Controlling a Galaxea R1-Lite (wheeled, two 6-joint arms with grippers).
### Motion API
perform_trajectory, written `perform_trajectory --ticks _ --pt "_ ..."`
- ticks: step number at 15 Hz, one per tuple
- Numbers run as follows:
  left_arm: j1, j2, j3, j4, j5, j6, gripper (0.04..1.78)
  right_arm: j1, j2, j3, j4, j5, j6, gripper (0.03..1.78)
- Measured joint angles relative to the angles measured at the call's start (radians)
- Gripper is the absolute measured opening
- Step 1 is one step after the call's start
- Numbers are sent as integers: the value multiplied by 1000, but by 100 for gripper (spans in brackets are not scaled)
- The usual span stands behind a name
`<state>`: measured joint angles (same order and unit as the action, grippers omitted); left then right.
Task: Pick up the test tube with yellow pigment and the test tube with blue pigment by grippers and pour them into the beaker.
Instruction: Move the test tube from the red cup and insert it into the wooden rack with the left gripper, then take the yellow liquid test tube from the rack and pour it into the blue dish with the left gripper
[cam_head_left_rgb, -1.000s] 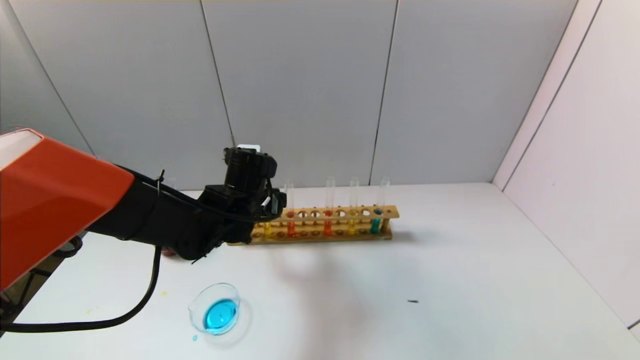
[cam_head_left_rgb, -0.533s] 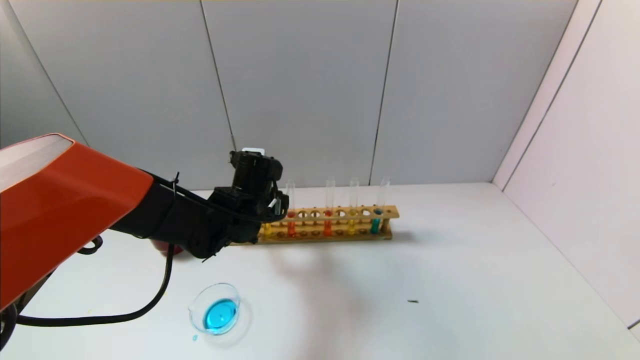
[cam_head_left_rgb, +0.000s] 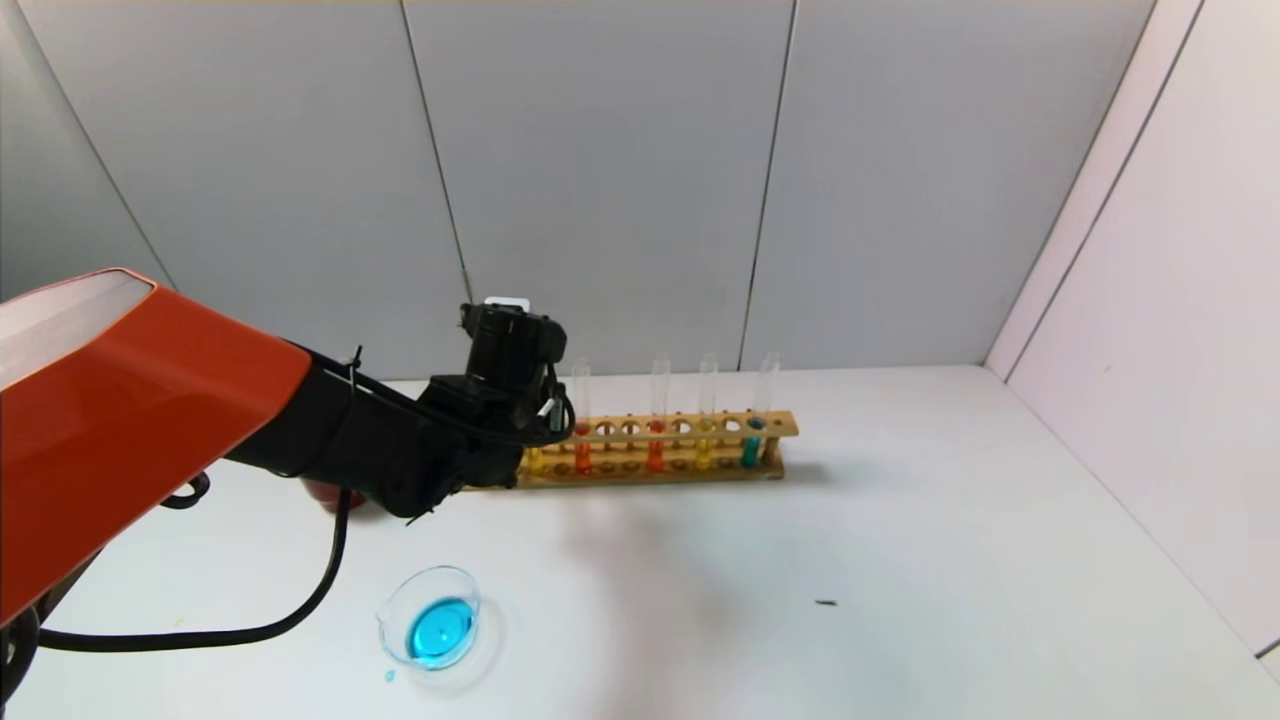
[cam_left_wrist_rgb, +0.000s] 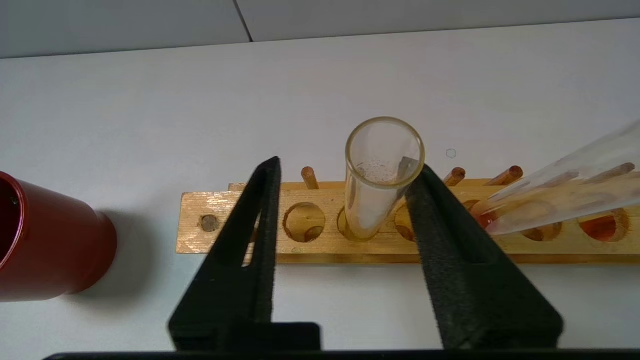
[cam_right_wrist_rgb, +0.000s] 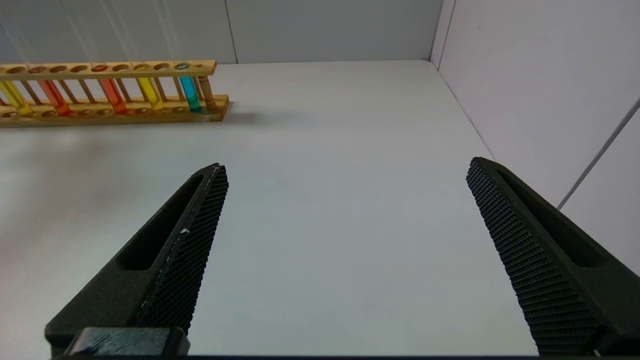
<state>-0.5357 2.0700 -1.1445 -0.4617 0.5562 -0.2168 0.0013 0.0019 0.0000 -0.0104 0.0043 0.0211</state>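
My left gripper will next grab the test tube by the bare glass below its rim (cam_left_wrist_rgb: 376, 191), because the rack's boards are around the test tube's lower end.
My left gripper (cam_head_left_rgb: 545, 405) (cam_left_wrist_rgb: 347, 167) is open at the left end of the wooden rack (cam_head_left_rgb: 650, 445). Its fingers straddle the top of a clear upright tube (cam_left_wrist_rgb: 380, 180); one finger (cam_left_wrist_rgb: 440, 210) touches the tube, the other stands apart. This tube's yellow bottom (cam_head_left_rgb: 535, 458) shows below the gripper in the head view. A second yellow tube (cam_head_left_rgb: 703, 452) and a blue tube (cam_head_left_rgb: 750, 450) stand farther right, and also show in the right wrist view, yellow (cam_right_wrist_rgb: 150, 94) and blue (cam_right_wrist_rgb: 190, 94). The beaker (cam_head_left_rgb: 432, 628) holds blue liquid at the front left. My right gripper (cam_right_wrist_rgb: 345, 167) is open and empty above the table.
A dark red cup (cam_head_left_rgb: 322, 493) (cam_left_wrist_rgb: 50, 240) stands left of the rack, partly behind my left arm. Two orange-red tubes (cam_head_left_rgb: 582, 455) (cam_head_left_rgb: 655, 455) stand in the rack. A small blue drop (cam_head_left_rgb: 389, 676) lies by the beaker. Walls close the back and right.
My left arm has moved a little right and forward toward the rack's left end, then held almost still. The tubes and beaker have not moved.
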Motion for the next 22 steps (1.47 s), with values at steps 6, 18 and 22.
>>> perform_trajectory --ticks 6,18,22 --pt "-1 -3 13 -4 -2 -3 30 0 0 0 0 0 0 174" --pt "-12 -71 -73 96 3 44 30 0 0 0 0 0 0 174" --pt "-12 -104 -127 162 4 44 30 0 0 0 0 0 0 174"
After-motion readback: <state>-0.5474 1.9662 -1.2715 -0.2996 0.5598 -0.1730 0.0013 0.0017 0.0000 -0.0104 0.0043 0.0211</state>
